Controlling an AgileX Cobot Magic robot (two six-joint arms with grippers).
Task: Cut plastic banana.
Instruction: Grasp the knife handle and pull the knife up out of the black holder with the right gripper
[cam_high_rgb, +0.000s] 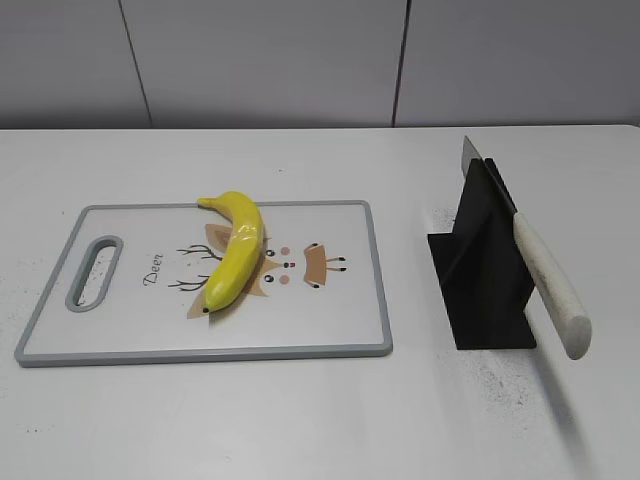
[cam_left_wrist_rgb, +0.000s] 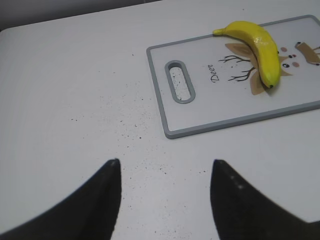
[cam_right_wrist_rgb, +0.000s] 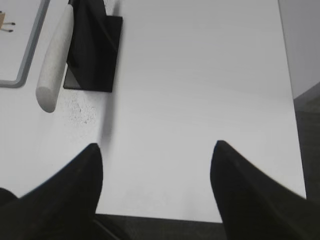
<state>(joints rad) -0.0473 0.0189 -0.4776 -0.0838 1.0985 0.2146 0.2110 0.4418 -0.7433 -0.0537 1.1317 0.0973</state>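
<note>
My right gripper will next take the white knife by its speckled handle (cam_high_rgb: 548, 280). Then it can cut the plastic banana (cam_high_rgb: 236, 248).
The plastic banana (cam_high_rgb: 236, 248) is glossy yellow and lies on a white cutting board (cam_high_rgb: 120, 330) with a grey rim and a deer print. It also shows in the left wrist view (cam_left_wrist_rgb: 260, 47), on the board (cam_left_wrist_rgb: 200, 120). A knife with a white handle (cam_high_rgb: 552, 285) rests in a black stand (cam_high_rgb: 483, 270); the handle (cam_right_wrist_rgb: 56, 57) and stand (cam_right_wrist_rgb: 95, 50) show in the right wrist view. My left gripper (cam_left_wrist_rgb: 165, 162) is open and empty above bare table, short of the board. My right gripper (cam_right_wrist_rgb: 156, 145) is open and empty, right of the stand. Neither gripper shows in the exterior view.
The white table (cam_high_rgb: 300, 420) carries dark specks near the board and the stand. Its near edge (cam_right_wrist_rgb: 200, 220) and right edge (cam_right_wrist_rgb: 290, 100) show in the right wrist view. A grey panelled wall (cam_high_rgb: 300, 60) stands behind.
</note>
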